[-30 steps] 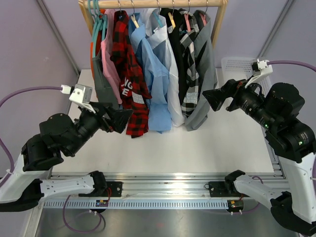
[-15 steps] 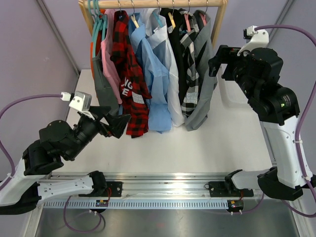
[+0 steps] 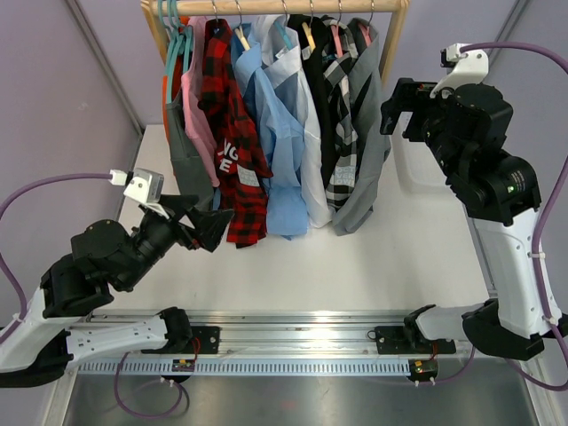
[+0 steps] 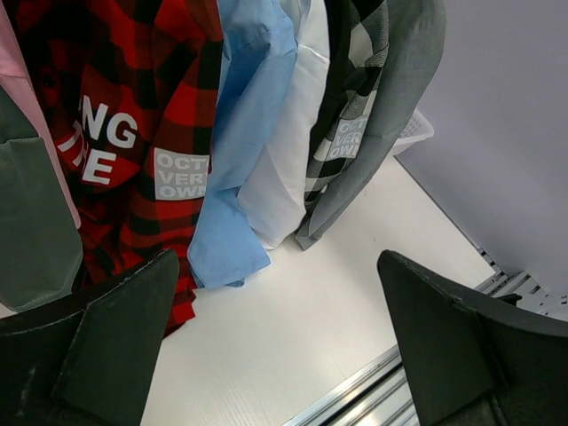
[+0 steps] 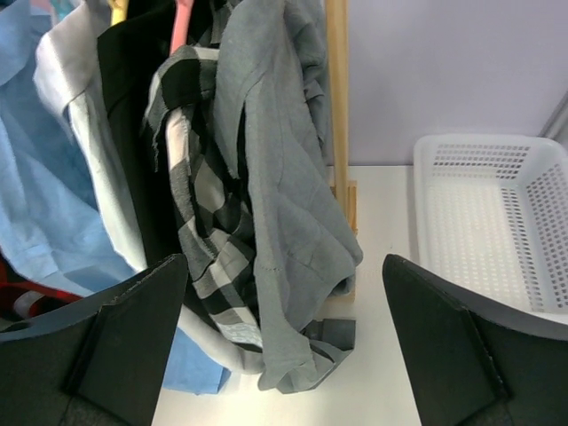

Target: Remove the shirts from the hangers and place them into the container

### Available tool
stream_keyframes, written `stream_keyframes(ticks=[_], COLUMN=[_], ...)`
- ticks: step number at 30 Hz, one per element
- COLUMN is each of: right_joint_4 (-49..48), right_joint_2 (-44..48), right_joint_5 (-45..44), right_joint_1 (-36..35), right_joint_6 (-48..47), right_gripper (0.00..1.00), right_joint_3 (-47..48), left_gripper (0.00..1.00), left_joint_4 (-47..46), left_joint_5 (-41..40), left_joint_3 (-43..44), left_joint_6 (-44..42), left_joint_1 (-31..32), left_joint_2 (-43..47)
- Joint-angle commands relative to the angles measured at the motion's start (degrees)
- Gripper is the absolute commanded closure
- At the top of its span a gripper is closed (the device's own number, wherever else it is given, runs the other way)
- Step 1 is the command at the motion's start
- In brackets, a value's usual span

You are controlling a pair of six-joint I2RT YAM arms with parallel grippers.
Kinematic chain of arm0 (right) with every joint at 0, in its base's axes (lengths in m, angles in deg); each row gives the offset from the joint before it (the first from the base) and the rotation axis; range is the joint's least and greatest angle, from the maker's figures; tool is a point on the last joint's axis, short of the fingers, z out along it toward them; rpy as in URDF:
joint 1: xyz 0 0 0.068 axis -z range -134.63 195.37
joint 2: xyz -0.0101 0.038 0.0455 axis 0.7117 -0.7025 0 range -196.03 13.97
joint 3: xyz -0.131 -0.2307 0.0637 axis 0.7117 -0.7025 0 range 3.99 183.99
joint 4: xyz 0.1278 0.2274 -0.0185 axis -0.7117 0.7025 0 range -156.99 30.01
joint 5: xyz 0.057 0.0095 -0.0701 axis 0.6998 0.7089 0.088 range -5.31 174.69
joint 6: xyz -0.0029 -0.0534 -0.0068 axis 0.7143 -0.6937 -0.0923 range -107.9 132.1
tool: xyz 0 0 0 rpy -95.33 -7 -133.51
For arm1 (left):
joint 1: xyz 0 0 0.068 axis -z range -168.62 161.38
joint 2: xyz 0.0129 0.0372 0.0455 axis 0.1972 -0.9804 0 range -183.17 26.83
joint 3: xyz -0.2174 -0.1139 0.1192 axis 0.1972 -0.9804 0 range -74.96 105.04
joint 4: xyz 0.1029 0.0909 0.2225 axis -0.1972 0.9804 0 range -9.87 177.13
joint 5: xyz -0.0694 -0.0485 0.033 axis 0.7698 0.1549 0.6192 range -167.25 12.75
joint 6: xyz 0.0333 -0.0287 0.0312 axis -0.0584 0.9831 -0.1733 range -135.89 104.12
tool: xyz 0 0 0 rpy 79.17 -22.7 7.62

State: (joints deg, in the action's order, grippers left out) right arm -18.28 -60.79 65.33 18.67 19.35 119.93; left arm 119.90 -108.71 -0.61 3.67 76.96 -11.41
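The grey shirt should come off the rack together with its hanger, so my right gripper will next grab the grey shirt (image 5: 284,204) by its near shoulder (image 5: 261,133).
Several shirts hang in a row on the wooden rail: dark grey (image 3: 186,151), pink (image 3: 197,111), red-and-black check (image 3: 232,133), light blue (image 3: 280,151), white (image 3: 308,169), black (image 3: 315,89), black-and-white check (image 3: 337,115) and grey (image 3: 364,133). Teal (image 3: 177,44), yellow (image 3: 241,37) and pink (image 3: 337,40) hangers show at the collars. My left gripper (image 3: 217,226) is open and empty, low in front of the red check shirt (image 4: 151,115). My right gripper (image 3: 397,106) is open and empty, raised just right of the grey shirt (image 5: 284,204). The white container (image 5: 497,222) stands to the right of the rail.
The rail's wooden right post (image 5: 337,115) stands between the grey shirt and the basket. Shirt hems rest on the white table (image 3: 355,266). A metal rail (image 3: 302,337) runs along the near edge. Purple walls close in behind and at both sides.
Over the last second my right arm moved farther back beside the grey shirt, rising slightly, then held almost still. My left gripper drew back slightly toward the near left. Both stayed open.
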Motion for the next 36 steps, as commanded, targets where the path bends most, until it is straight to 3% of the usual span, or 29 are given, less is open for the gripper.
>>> stream_keyframes(ticks=[1, 7, 14, 18, 22, 23, 25, 26, 36], right_joint_4=[-1.87, -1.42, 2.53, 2.18, 3.06, 3.23, 3.06, 2.36, -7.21], right_joint_2=[-1.96, -8.82, -20.76, -23.58, -24.99, -24.82, -24.21, -23.16, -15.86], right_joint_5=[-5.86, -6.22, -2.53, -0.25, 2.74, 3.18, 3.53, 3.45, 5.64], right_joint_1=[-0.29, -0.11, 1.65, 3.75, 5.95, 6.13, 6.04, 6.13, 6.04], right_joint_6=[-3.02, -4.43, -4.78, -3.82, -1.19, -0.83, -0.13, 0.13, -4.08], right_gripper=[0.00, 0.01, 0.01, 0.03, 0.31, 0.52, 0.81, 1.00, 1.00], right_joint_3=[3.41, 8.86, 21.95, 22.93, 22.67, 22.23, 21.70, 20.83, 15.82], left_gripper=[0.01, 0.01, 0.01, 0.01, 0.01, 0.01, 0.01, 0.01, 0.01], left_joint_4=[-2.15, -2.15, -2.06, -2.07, -1.36, -1.45, -1.45, -1.45, -2.76], left_joint_5=[-0.62, -1.32, -2.02, -2.64, -3.25, -3.25, -3.52, -3.43, -2.73], left_joint_3=[-0.87, -1.48, -2.62, -3.77, -4.38, -4.65, -5.09, -5.26, -6.14], left_joint_6=[0.84, 1.45, 2.16, 2.68, 3.21, 3.39, 3.48, 3.65, 3.92], left_joint_1=[0.25, 0.16, 0.16, 0.25, 0.16, 0.16, 0.16, 0.16, 0.16], left_joint_2=[0.18, -0.61, 1.06, 2.64, 4.04, 4.31, 4.84, 4.93, 4.05])
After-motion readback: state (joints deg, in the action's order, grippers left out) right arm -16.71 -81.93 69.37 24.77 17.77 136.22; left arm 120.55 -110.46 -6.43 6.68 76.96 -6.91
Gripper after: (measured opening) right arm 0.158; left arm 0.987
